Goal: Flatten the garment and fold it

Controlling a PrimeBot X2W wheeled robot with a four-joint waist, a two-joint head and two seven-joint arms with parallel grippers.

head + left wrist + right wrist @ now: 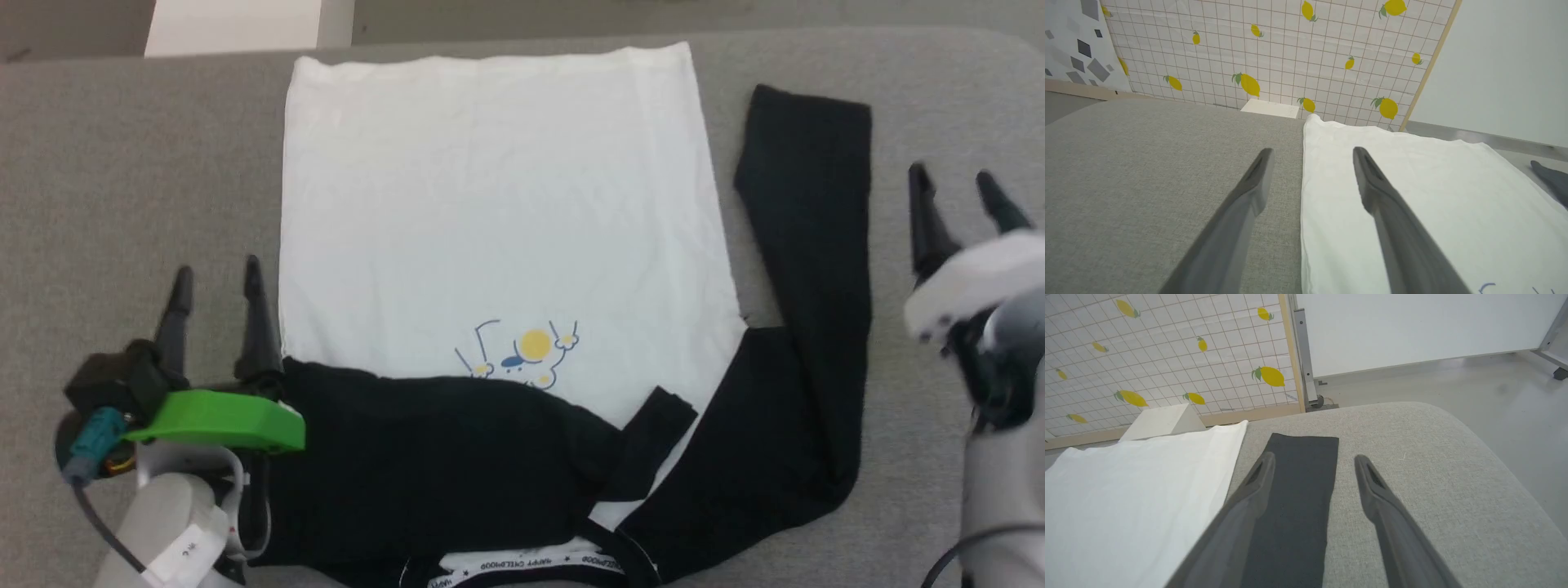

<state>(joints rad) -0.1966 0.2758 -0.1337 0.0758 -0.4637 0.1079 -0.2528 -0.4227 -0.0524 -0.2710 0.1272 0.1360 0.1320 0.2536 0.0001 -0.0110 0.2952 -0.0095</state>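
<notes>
The loose black sleeve needs to be folded across the garment's body (500, 216), so next I will grab it by its cuff corner (850, 116) with my right gripper.
The garment (498, 212) lies spread on the grey table (122, 180), white body flat, its collar toward the near edge and a small yellow-and-blue print (526, 355) on the chest. One black sleeve (424, 457) is folded across the chest. The other black sleeve (808, 245) stretches along the right side. My left gripper (217, 279) stands open at the body's left edge, holding nothing; its fingers straddle the white edge (1303, 196) in the left wrist view. My right gripper (955, 184) is open, to the right of the long sleeve (1298, 490).
A lemon-print grid panel (1290, 53) and a small white block (1270, 108) stand beyond the table's far edge. Grey floor (1453, 379) and a white wall lie past the table's rounded right corner. Bare grey cloth flanks the garment.
</notes>
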